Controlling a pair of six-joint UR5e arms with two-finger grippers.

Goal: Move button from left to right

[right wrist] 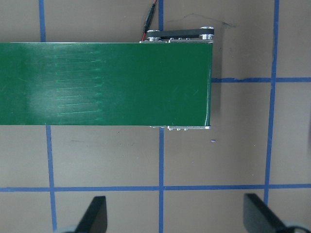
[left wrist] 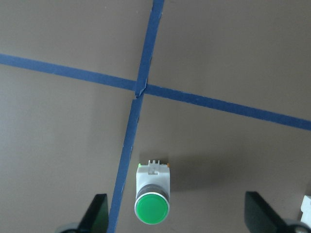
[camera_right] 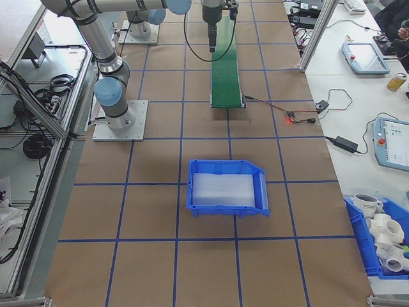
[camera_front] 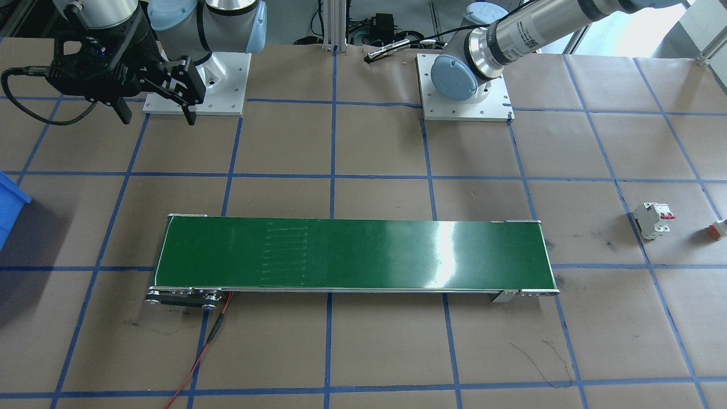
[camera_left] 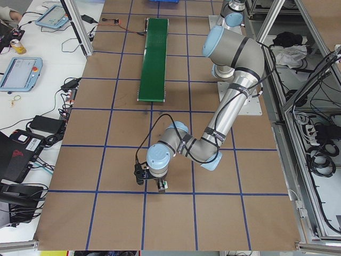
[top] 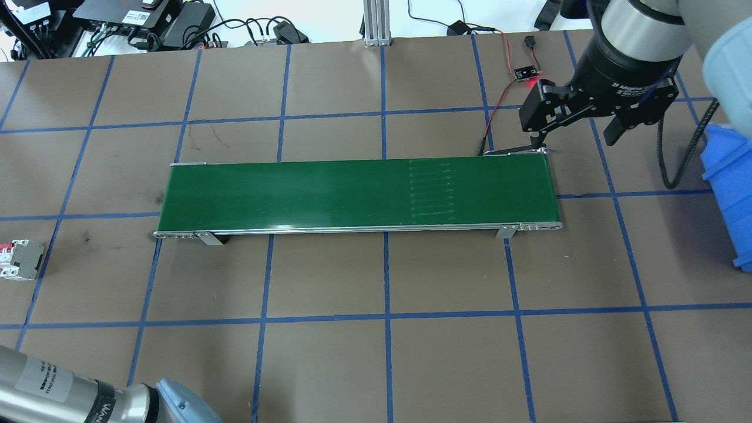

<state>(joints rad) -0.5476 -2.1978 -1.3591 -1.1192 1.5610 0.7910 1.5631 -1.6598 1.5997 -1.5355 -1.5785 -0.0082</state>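
I need to bring the button to the green conveyor belt [camera_front: 354,253], so next my left gripper needs to grab it by its white body [camera_front: 723,225].
The button [left wrist: 152,193], a small white body with a round green cap, rests on the brown table beside a blue tape line. In the front-facing view the button [camera_front: 718,229] shows white and orange at the far right edge. My left gripper [left wrist: 177,218] hangs open over it, a finger on each side and apart from it; the same gripper [camera_left: 154,182] is low over the table in the exterior left view. My right gripper [camera_front: 157,116] is open and empty. It hovers by the right end of the green conveyor belt [top: 352,194].
A white circuit breaker with red toggles [camera_front: 653,220] sits close to the button and shows again [top: 17,259] at the overhead view's left edge. A blue bin [camera_right: 227,187] stands on the right side of the table. Red wires [top: 499,111] run to the conveyor's far right corner.
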